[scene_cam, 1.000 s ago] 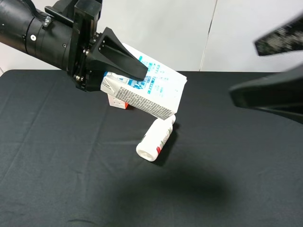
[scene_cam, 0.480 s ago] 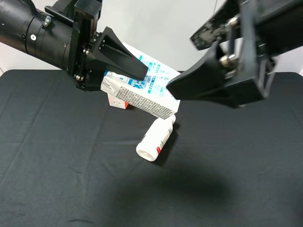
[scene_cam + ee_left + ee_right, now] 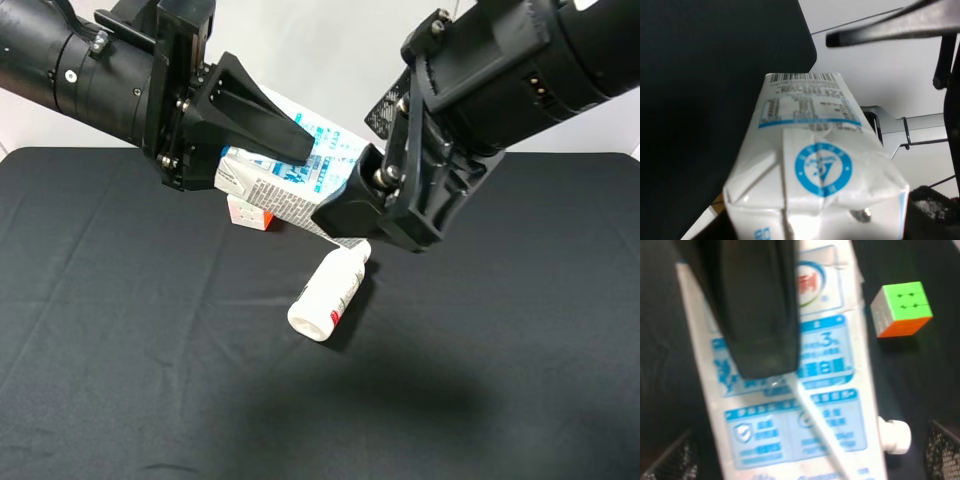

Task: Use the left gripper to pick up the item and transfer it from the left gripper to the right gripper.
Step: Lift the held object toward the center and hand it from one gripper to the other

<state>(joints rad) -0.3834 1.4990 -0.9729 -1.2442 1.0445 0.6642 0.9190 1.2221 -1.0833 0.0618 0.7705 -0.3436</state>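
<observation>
My right gripper needs to go down about 4 cm before closing on the carton, as my fingers reach only the lower end of the carton, leaving its grey-printed side uncovered.
My left gripper [image 3: 288, 150] is shut on the item, a white carton with light-blue print [image 3: 285, 188], and holds it tilted in the air above the table. The carton fills the left wrist view [image 3: 810, 165], gabled end toward the camera. My right gripper [image 3: 350, 205] is at the carton's lower right end with its jaws spread. In the right wrist view the carton [image 3: 825, 405] lies between the two meshed pads [image 3: 945, 450], which stand apart from it, and the left gripper's black finger [image 3: 760, 315] lies across its upper part.
A multicoloured puzzle cube [image 3: 250, 213] sits on the black table [image 3: 120, 350] under the carton and also shows in the right wrist view [image 3: 901, 309]. A white bottle with a red-marked label [image 3: 328, 293] lies on its side just below the grippers.
My right arm has swung in from the right edge to the carton's lower end. The left gripper and the carton have stayed in place.
</observation>
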